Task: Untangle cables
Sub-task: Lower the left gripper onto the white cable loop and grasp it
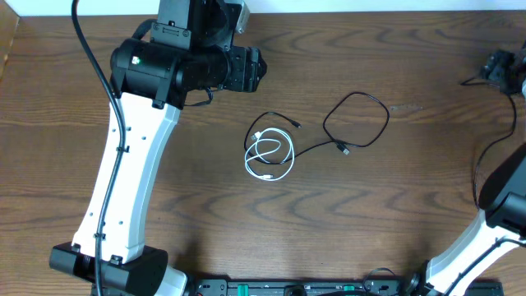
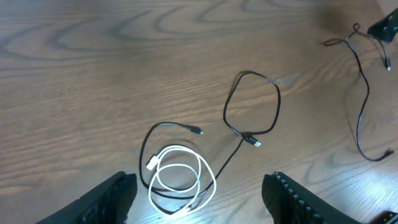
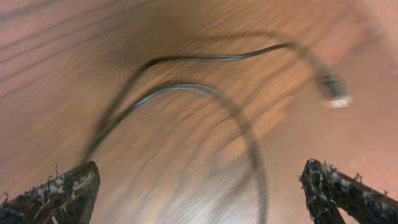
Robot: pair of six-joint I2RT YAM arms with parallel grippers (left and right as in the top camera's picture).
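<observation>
I will grab only the coiled loops of the white cord with my left gripper next. The cord's ends will stay free for my right gripper to untangle.
The white cord (image 1: pixel 269 156) lies coiled in small loops mid-table, and the thin black cord (image 1: pixel 358 120) runs through it and spreads right into a wide loop. In the left wrist view the white cord (image 2: pixel 181 180) shows between my fingers (image 2: pixel 107 200) but lies down on the table, with the black cord's loop (image 2: pixel 252 102) beyond. My left gripper (image 1: pixel 256 70) hovers open behind and left of the cords. My right gripper (image 1: pixel 501 67) is at the far right edge, open (image 3: pixel 202 193). Under it runs a blurred black cord (image 3: pixel 205 58) with a light plug end (image 3: pixel 337 99). I cannot tell which cord that is.
The wooden table (image 1: pixel 394 222) is dark brown. The left arm's white link (image 1: pixel 123 181) crosses the left side. The right arm (image 1: pixel 501 205) curves up the right edge, and a thin black wire (image 2: pixel 362 99) hangs from it.
</observation>
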